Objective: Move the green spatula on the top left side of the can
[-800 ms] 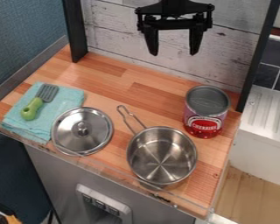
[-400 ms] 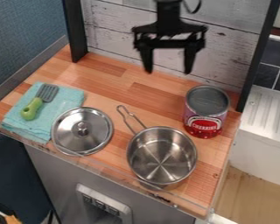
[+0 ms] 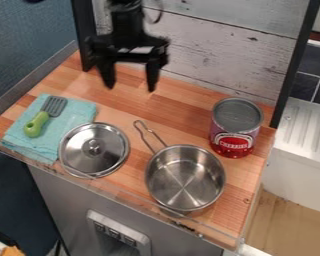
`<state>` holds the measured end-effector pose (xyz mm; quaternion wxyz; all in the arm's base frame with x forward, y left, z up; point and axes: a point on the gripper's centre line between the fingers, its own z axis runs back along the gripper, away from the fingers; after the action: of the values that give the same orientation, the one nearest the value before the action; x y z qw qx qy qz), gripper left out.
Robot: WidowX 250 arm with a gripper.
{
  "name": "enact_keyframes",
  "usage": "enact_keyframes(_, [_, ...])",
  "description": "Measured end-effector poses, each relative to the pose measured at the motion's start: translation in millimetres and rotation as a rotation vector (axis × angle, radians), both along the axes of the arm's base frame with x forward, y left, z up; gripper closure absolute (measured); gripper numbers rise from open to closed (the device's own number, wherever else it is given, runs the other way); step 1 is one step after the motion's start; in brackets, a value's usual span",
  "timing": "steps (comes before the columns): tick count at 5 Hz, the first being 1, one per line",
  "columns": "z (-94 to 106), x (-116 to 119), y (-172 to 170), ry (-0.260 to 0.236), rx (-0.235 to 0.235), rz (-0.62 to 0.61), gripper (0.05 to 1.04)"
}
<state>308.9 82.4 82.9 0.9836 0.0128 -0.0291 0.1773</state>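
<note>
The spatula [image 3: 37, 123] has to go from the cloth to its place beside the can, so my gripper needs to grab it by its green handle next.
My gripper [image 3: 130, 89] hangs open over the back left part of the wooden counter, with nothing between its fingers. To its lower left, apart from it, the green spatula [image 3: 37, 123] lies on a folded turquoise cloth [image 3: 76, 113], its grey slotted head pointing toward the back. The can [image 3: 235, 128], with a red and pink label and a grey top, stands upright at the right of the counter, well to the right of my gripper.
A metal lid [image 3: 94, 150] lies beside the cloth and partly over its edge. A steel pot [image 3: 185, 178] stands in front, its handle angled to the back left. Behind is a white plank wall [image 3: 223, 55], with dark posts at both sides.
My gripper has come down from the top of the view and moved left, from over the back middle to the back left. The spatula, can, lid and pot have kept their places.
</note>
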Motion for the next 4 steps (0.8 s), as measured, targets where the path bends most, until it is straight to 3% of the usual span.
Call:
enact_keyframes(1, [-16.0, -18.3, 47.9, 0.082, 0.074, 0.026, 0.082])
enact_keyframes(2, [-24.6, -34.3, 84.2, 0.118, 0.118, 0.025, 0.083])
enact_keyframes(4, [-43.6, -64.8, 105.6, 0.141, 0.122, 0.046, 0.082])
